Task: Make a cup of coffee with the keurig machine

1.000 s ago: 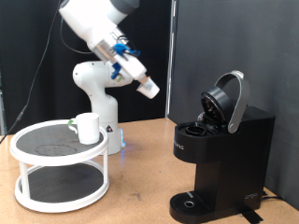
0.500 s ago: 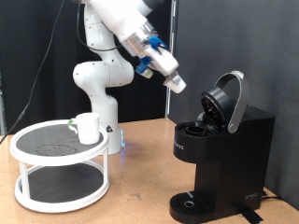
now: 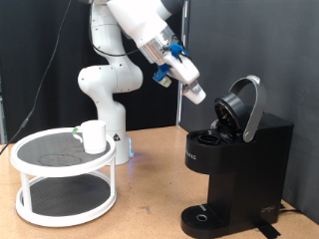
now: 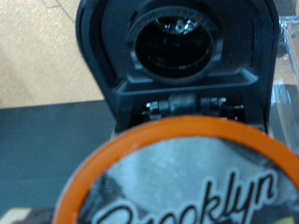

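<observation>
The orange-rimmed pod is high above the machine's pod chamber (image 3: 210, 138), so it is too early to release. My gripper lowers the pod next and releases it only after that.
The black keurig machine (image 3: 239, 164) stands at the exterior view's right with its rounded lid (image 3: 242, 108) raised open. My gripper (image 3: 195, 93) hangs in the air just left of the open lid and above the machine's pod chamber. It is shut on a small coffee pod (image 4: 182, 182), whose orange-rimmed printed top fills the near part of the wrist view, with the open lid's round holder (image 4: 176, 42) beyond it. The white cup (image 3: 94, 136) sits on the upper tier of a white round rack (image 3: 62, 175) at the exterior view's left.
The white robot base (image 3: 108, 90) stands behind the rack. The machine's round drip tray (image 3: 203, 216) is at its foot near the table's front. A wooden tabletop (image 3: 150, 199) lies between rack and machine. A black curtain hangs behind.
My gripper has swung from above the rack side toward the exterior view's right with the pod, and now sits close beside the machine's open lid.
</observation>
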Action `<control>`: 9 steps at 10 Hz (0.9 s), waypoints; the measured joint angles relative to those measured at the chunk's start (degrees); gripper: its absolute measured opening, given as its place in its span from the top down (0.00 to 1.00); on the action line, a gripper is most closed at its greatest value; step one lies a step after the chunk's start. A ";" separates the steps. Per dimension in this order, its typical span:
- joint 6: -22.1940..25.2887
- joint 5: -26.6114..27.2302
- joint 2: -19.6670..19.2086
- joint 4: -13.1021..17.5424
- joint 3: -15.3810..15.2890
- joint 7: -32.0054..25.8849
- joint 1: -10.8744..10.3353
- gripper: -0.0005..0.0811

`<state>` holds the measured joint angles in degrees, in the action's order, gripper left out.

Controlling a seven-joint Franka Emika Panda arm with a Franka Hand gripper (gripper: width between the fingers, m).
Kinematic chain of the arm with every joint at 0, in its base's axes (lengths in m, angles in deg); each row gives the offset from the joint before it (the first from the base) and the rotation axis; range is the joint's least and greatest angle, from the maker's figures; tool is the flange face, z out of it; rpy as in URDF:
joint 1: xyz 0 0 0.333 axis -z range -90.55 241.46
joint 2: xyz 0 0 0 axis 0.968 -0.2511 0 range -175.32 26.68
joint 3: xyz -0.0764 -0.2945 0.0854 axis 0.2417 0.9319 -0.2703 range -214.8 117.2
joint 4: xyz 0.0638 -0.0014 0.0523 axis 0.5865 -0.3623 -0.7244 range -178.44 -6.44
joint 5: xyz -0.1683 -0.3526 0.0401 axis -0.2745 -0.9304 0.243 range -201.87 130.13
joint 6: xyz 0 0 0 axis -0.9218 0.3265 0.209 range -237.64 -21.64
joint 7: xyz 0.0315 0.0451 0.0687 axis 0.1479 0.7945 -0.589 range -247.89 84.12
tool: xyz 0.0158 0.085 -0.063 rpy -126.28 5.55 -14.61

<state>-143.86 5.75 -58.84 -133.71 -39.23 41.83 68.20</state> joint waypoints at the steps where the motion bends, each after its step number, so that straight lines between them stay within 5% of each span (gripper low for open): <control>1: -0.98 -0.17 -1.34 0.06 -0.64 0.08 -0.03 0.51; 9: -6.11 -2.59 -7.32 -0.16 -4.98 0.25 -0.10 0.51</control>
<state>-149.97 3.16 -66.16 -133.87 -44.21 42.07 68.11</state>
